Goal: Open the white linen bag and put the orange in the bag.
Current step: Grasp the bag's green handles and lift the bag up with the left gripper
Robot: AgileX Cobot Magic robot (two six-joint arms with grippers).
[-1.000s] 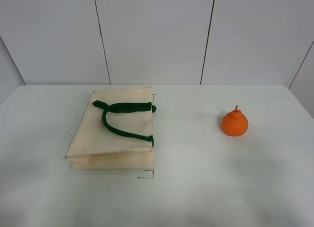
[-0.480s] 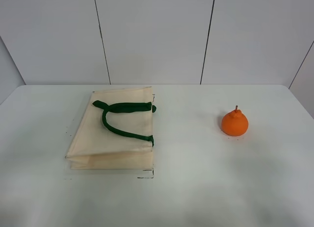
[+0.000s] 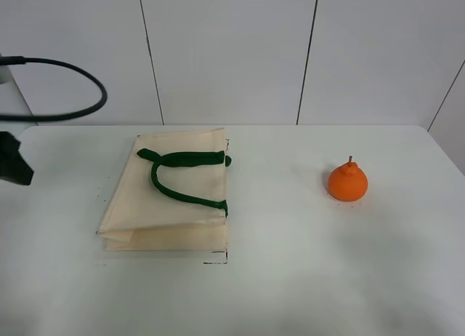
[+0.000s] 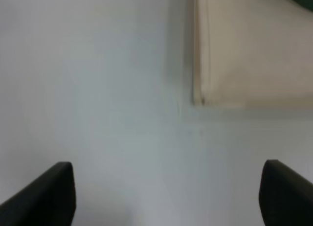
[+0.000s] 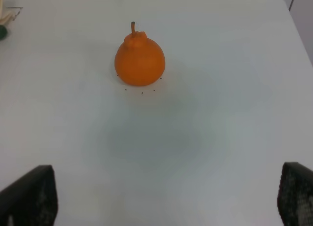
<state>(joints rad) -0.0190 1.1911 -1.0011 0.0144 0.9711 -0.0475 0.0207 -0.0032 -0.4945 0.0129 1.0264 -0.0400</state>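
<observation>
The white linen bag needs to be opened, so the robot's left gripper should next grab it by its dark green handle.
The white linen bag lies flat and closed on the table's left half, with its dark green handles folded on top. The orange stands upright on the right, stem up. My left gripper shows as a dark shape at the far left edge, well clear of the bag. In the left wrist view it is open, with a corner of the bag ahead of it. My right gripper is open and empty, with the orange some way ahead. It is outside the exterior view.
The white table carries only the bag and the orange. A black cable loops above the left arm at the left edge. A paneled white wall stands behind the table.
My left arm and its cable have come into the exterior view at the left edge. The bag and the orange have not moved.
</observation>
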